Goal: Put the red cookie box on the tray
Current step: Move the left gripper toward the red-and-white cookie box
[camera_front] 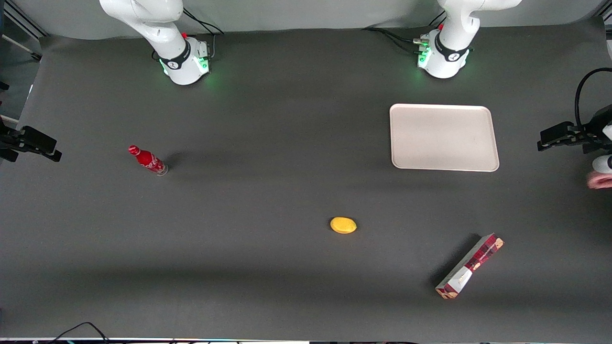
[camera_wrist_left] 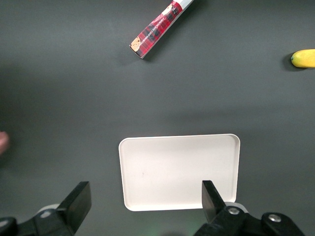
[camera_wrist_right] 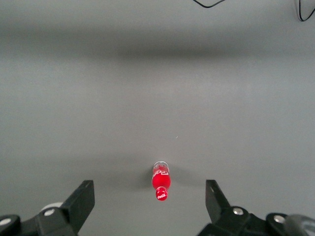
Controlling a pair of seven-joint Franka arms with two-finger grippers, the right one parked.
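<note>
My left gripper grabs the red cookie box by its plaid middle section (camera_front: 479,260) next, to place it on the tray (camera_front: 444,137).
The red cookie box (camera_front: 471,267) lies flat on the dark table, at a slant, toward the working arm's end and near the front camera. It also shows in the left wrist view (camera_wrist_left: 160,29). The tray (camera_front: 444,137) is bare and lies flat close to the working arm's base, farther from the front camera than the box. My left gripper (camera_wrist_left: 146,201) is open and holds nothing. It hangs high above the tray (camera_wrist_left: 179,172), over the rim nearest the front camera, well apart from the box. It shows at the right edge of the front view.
A small yellow object (camera_front: 343,225) lies between the box and the table's middle, also in the left wrist view (camera_wrist_left: 303,58). A small red bottle (camera_front: 148,160) stands toward the parked arm's end. Black grippers (camera_front: 564,136) jut in at the front view's sides.
</note>
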